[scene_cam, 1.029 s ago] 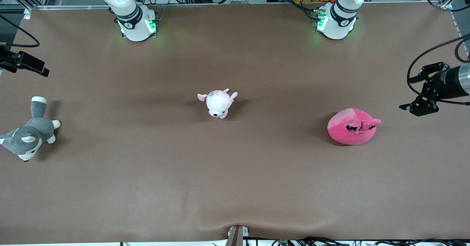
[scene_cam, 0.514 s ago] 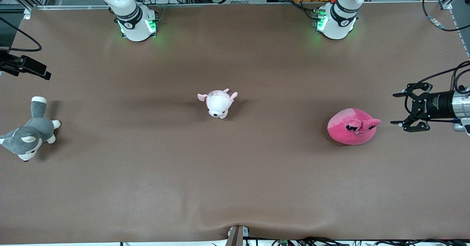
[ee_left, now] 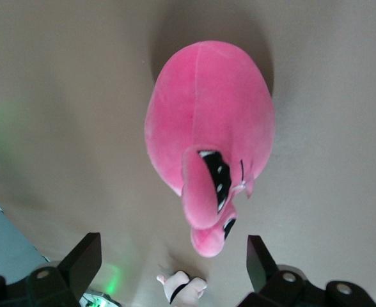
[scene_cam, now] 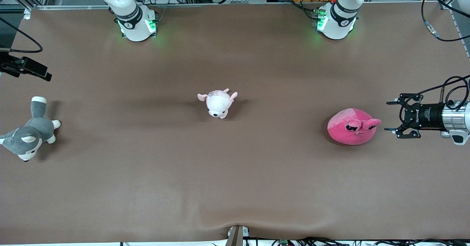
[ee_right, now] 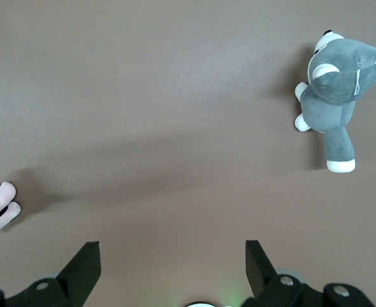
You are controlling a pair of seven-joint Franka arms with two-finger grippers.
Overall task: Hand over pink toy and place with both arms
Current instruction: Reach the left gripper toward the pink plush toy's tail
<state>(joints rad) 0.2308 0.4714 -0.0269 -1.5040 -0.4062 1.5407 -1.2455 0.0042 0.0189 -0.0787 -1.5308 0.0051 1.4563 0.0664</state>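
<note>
My left gripper grabs the pink toy by its ear [scene_cam: 373, 122] next. That keeps the pink toy's round body [scene_cam: 344, 123] free to pass to my right gripper.
The pink toy [scene_cam: 353, 126], a round hot-pink plush with a lighter patch, lies on the table toward the left arm's end. In the left wrist view it [ee_left: 207, 128] sits just ahead of the fingers, ears toward them. My left gripper [scene_cam: 388, 115] is open and empty. It hovers beside the toy, over the table strip at the left arm's end, with its fingers pointing at the toy; it also shows in the left wrist view [ee_left: 173, 256]. My right gripper [scene_cam: 42, 73] waits open and empty over the right arm's end of the table and shows in its own wrist view [ee_right: 173, 256].
A small white-and-pale-pink plush [scene_cam: 218, 102] lies mid-table. A grey-and-white husky plush [scene_cam: 29, 134] lies at the right arm's end, also seen in the right wrist view [ee_right: 335, 96]. The brown mat [scene_cam: 235, 187] has a ripple at its front edge.
My left gripper has moved toward the table's front edge and a little toward the pink toy, ending still well above it. The right gripper barely shifted. The toys have not moved.
</note>
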